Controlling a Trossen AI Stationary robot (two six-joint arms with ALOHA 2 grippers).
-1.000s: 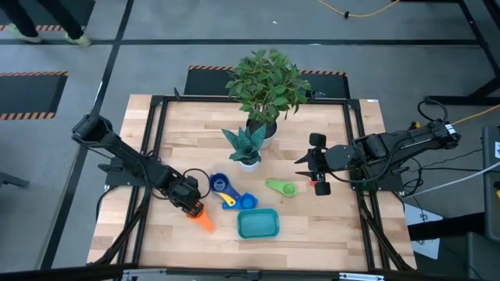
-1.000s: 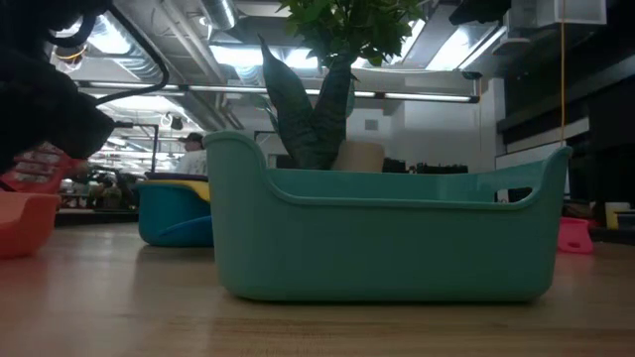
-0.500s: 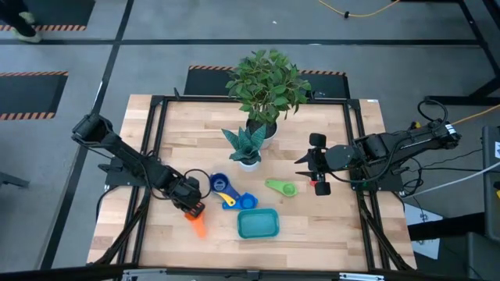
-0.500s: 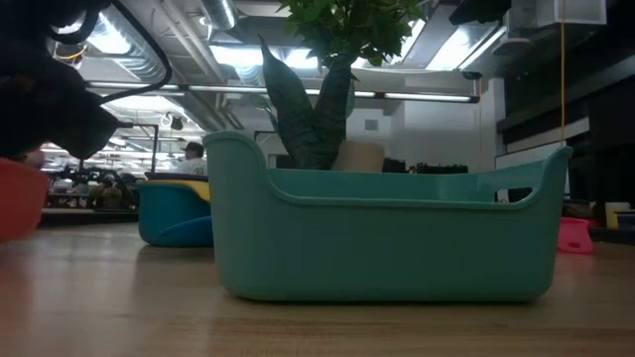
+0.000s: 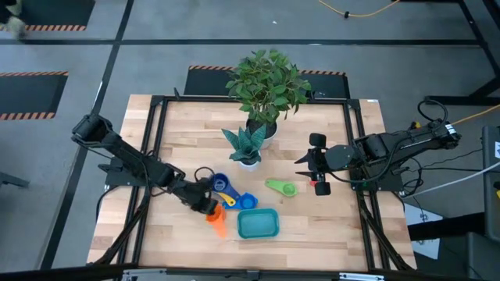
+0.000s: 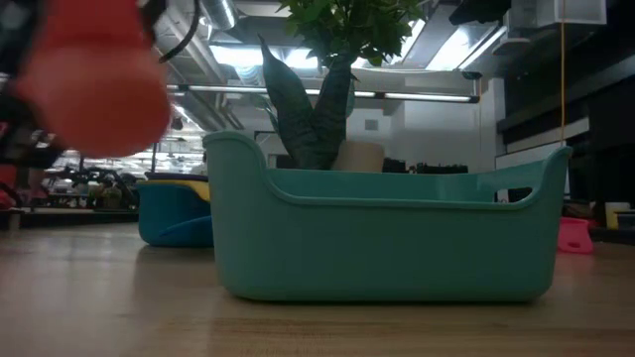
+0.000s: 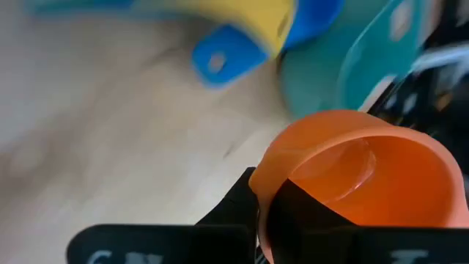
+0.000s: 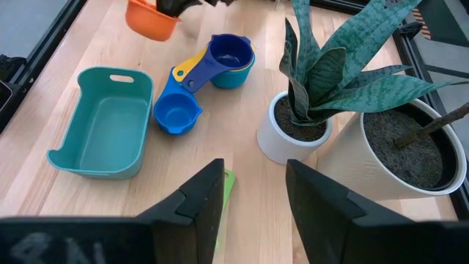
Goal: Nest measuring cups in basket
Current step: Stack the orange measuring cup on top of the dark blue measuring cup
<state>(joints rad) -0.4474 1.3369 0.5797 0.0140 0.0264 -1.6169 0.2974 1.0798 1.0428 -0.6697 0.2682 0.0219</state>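
Note:
The orange cup is still short of the blue cups' rims with its tilted bowl (image 5: 217, 223) (image 7: 374, 180), so my left gripper should keep hold and first move about 11 cm across, over the dark blue cup, before it lets go.
My left gripper (image 5: 205, 205) is shut on an orange measuring cup (image 5: 216, 222) just left of the teal basket (image 5: 258, 224), which stands near the table's front edge. In the low view the cup (image 6: 94, 79) is a blur high above the tabletop. Two blue cups and a yellow one (image 5: 228, 193) lie together behind the basket on the table. A green cup (image 5: 281, 187) lies to their right. My right gripper (image 5: 316, 173) hovers open right of the green cup, holding nothing. My left gripper pinches the orange cup's wall at the rim (image 7: 258, 192), one finger (image 7: 233, 209) outside and one inside the bowl. The fingers slant down from the table's left. The cup is lifted clear of the table, its mouth tilted toward the wrist camera.
A small white pot with a snake plant (image 5: 247, 148) stands behind the cups, and a larger leafy plant (image 5: 266, 90) stands behind that. Black frame rails (image 5: 148, 156) run along the table's sides. Bare wood lies left of and in front of the basket.
My left gripper has gone toward the table's right edge and up, tipping its fingers nearer to level. The orange cup, which sat on the table a second ago, has come up with it and now hangs clear, closer to the basket.

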